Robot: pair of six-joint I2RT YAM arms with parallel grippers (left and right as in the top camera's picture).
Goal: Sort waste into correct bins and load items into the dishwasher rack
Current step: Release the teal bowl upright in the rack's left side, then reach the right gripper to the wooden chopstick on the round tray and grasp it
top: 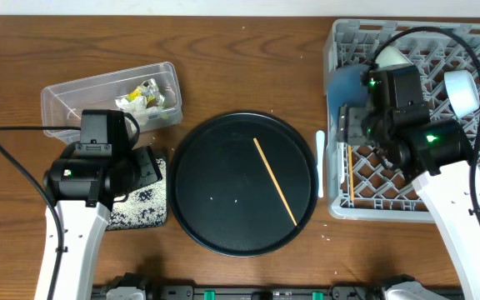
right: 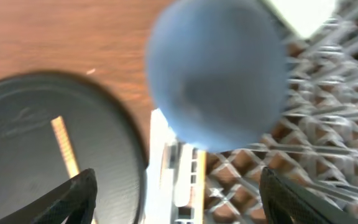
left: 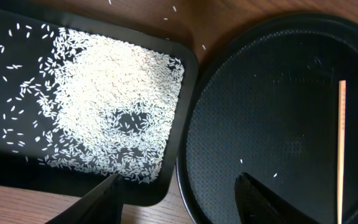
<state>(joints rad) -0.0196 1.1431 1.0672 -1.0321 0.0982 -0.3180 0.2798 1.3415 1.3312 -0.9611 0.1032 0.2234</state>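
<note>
The robot's right gripper will next grab the thin wooden chopstick by its middle (top: 275, 182), so both ends stay free to settle into the dishwasher rack.
The grey dishwasher rack (top: 440, 179) fills the right side. A blue bowl (top: 347, 83) (right: 219, 68) stands in its left part, and white cups (top: 461, 92) lie further right. My right gripper (top: 346, 125) (right: 179, 193) hovers open over the rack's left edge, just short of the bowl, with nothing between its fingers. A white knife (top: 321, 162) lies beside the rack, and one chopstick (top: 350, 175) lies inside it. Another chopstick (top: 275, 182) (left: 341, 143) rests on the round black tray (top: 215, 208). My left gripper (top: 144, 167) (left: 179, 199) is open and empty above the flat black tray (left: 5, 81) with its rice grains (left: 110, 106).
A clear tub (top: 73, 92) at the back left holds a yellow-green wrapper and crumpled paper (top: 144, 96). A few stray grains lie on the round tray (left: 278, 112). A black cable (top: 15, 158) loops left of the left arm. Bare wood shows at the back centre.
</note>
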